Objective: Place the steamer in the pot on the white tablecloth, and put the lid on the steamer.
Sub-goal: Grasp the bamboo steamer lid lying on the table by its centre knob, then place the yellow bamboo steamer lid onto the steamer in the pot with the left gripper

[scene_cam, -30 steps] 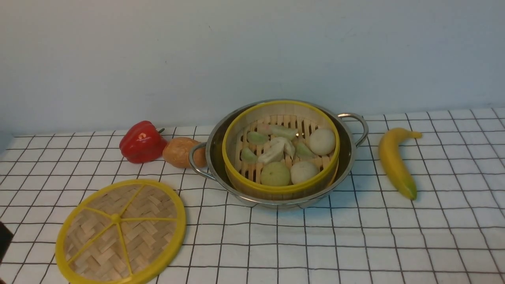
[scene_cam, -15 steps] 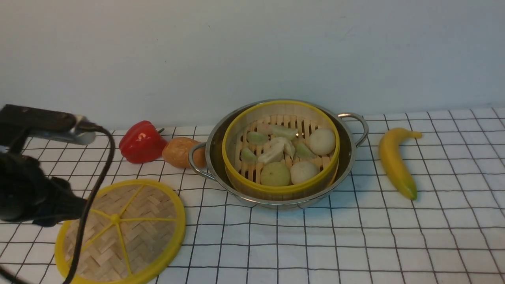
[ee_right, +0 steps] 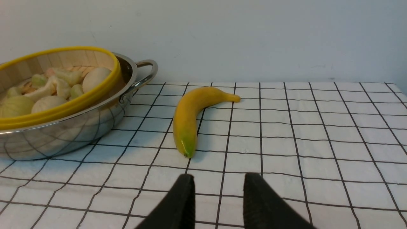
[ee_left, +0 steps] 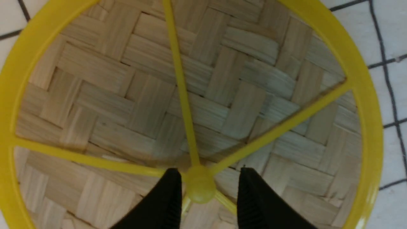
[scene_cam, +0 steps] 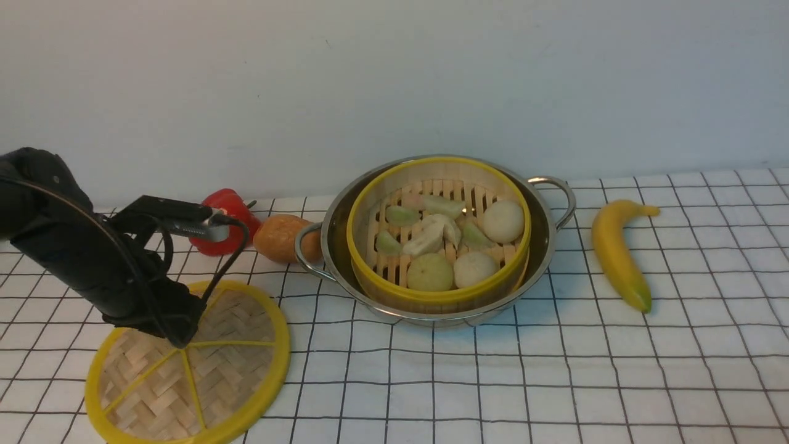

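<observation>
The lid's woven disc is far wider than my left gripper's open fingers, so that gripper should next grab the lid by its yellow centre knob [ee_left: 200,184].
The steamer [scene_cam: 431,169], holding pale and green toy buns, sits inside the steel pot [scene_cam: 548,246] on the white tablecloth [scene_cam: 555,370]. The lid [scene_cam: 185,376] lies flat on the cloth at the front left. My left gripper [scene_cam: 179,339] is down over the lid's middle. In the left wrist view the left gripper [ee_left: 210,170] is open, its black fingers either side of the lid's centre knob [ee_left: 200,186] with small gaps. My right gripper [ee_right: 219,175] is open over bare cloth with nothing between its fingers, with the steamer [ee_right: 63,108] and pot [ee_right: 63,133] ahead to one side.
A red pepper [scene_cam: 237,200] and a brown round food item [scene_cam: 280,237] lie beside the pot's left handle, just behind my left arm. A banana [scene_cam: 616,253] lies on the pot's right, the same banana [ee_right: 187,121] close in front of my right gripper. A wall closes the back.
My left arm has come in from the left edge and moved right and down, bringing its gripper onto the lid's centre. The steamer, pot and lid have not moved.
</observation>
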Available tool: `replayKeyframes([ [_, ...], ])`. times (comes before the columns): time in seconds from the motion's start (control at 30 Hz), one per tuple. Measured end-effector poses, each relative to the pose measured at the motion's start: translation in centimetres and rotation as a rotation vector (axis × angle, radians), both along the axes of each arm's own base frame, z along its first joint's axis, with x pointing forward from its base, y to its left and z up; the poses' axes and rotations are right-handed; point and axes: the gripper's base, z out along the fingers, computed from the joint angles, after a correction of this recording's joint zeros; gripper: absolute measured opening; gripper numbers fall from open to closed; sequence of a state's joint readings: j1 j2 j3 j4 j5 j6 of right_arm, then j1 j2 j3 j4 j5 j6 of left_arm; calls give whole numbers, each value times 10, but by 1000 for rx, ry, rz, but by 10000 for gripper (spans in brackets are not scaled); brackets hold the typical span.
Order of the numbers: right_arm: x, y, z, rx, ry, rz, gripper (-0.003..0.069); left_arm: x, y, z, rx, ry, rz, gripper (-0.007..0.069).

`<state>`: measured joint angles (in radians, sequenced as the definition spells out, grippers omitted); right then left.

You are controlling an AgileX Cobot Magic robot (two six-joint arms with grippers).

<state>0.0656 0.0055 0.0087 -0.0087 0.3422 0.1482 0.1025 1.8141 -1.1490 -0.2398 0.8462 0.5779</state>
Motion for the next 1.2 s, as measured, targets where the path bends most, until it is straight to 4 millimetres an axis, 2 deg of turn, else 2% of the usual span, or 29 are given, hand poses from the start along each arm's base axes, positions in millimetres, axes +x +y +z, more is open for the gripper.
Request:
replayKeyframes([
  [0.37,0,0,0,0,0,0,240,7,2,-19,14,17,3,236],
  [0.47,0,0,0,0,0,0,240,8,2,-19,8,23,5,190],
  [0.5,0,0,0,0,0,0,240,8,1,-17,0,26,7,122],
  [0.6,0,0,0,0,0,0,240,7,0,-10,-4,28,2,117],
  [0.67,0,0,0,0,0,0,240,6,-1,2,-11,33,-8,117],
  [0.83,0,0,0,0,0,0,240,4,-4,84,-25,-85,-70,117],
  [0.87,0,0,0,0,0,0,240,3,-5,89,-24,-97,-80,117],
  [0.93,0,0,0,0,0,0,240,3,-13,126,-34,-195,-176,117],
  [0.97,0,0,0,0,0,0,240,4,-19,137,-39,-230,-224,117],
  [1.07,0,0,0,0,0,0,240,9,-45,157,-55,-320,-375,117],
  [1.1,0,0,0,0,0,0,240,9,-45,156,-53,-320,-381,117],
  [1.13,0,0,0,0,0,0,240,14,-69,161,-56,-359,-493,117],
  [1.17,0,0,0,0,0,0,240,17,-84,160,-54,-374,-560,117],
  [1.2,0,0,0,0,0,0,240,17,-87,160,-52,-377,-578,117],
])
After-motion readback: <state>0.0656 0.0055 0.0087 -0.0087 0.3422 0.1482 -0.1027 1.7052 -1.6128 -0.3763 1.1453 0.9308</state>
